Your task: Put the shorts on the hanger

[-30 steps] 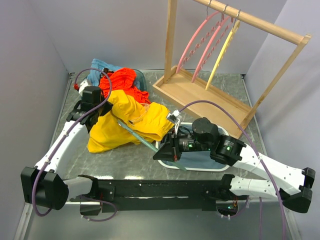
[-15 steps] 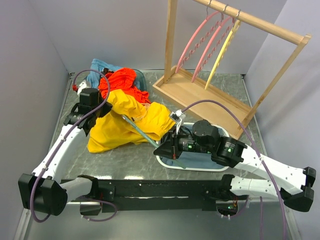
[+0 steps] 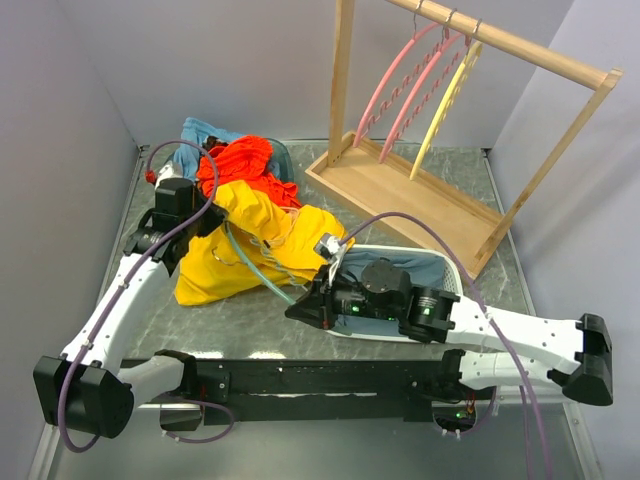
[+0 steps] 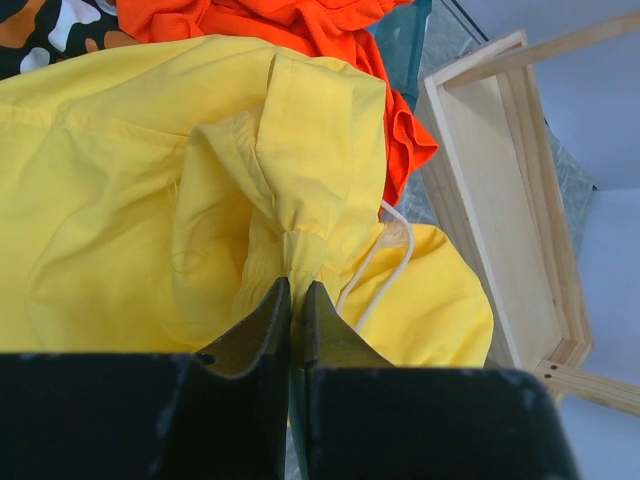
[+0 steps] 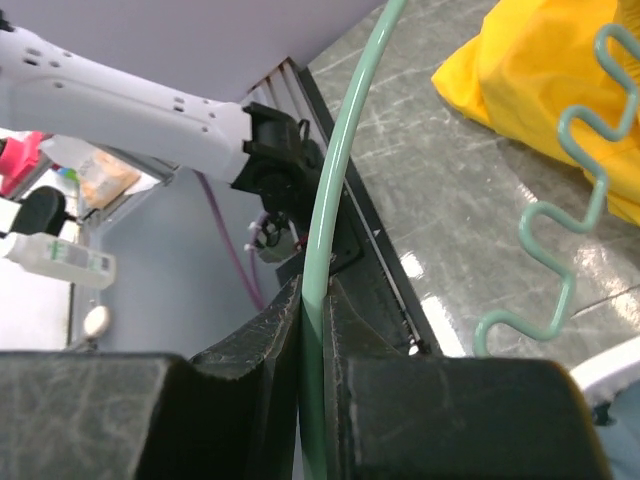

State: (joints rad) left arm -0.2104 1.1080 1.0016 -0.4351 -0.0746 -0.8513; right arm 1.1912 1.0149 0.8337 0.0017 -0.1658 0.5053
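Observation:
My left gripper opens next, since the hanger's bar runs to the pinch, so the fold of the shorts would rest on the hanger.
The yellow shorts (image 3: 300, 240) lie crumpled at the table's left middle. My left gripper (image 3: 205, 215) is shut on a raised fold of them near the white drawstring; the pinch shows in the left wrist view (image 4: 296, 290), with the shorts (image 4: 130, 200) filling that frame. My right gripper (image 3: 300, 308) is shut on the arched bar of the teal-green hanger (image 3: 258, 275), in front of the shorts. In the right wrist view the gripper (image 5: 312, 285) clamps the hanger (image 5: 335, 180). Its wavy bar (image 5: 560, 260) reaches to the shorts (image 5: 560, 90). The hanger's far end is tucked inside the shorts; its hook is hidden.
An orange-red garment (image 3: 245, 165) and a blue-grey cloth (image 3: 200, 135) lie behind the shorts. A wooden rack (image 3: 420, 190) at the back right holds two pink hangers (image 3: 400, 85) and a yellow hanger (image 3: 445, 100). A white basket (image 3: 440, 262) sits under the right arm.
My right gripper has moved left and a little nearer with the hanger, whose arch has swung left against the shorts. My left gripper has drawn back slightly, still holding the fold.

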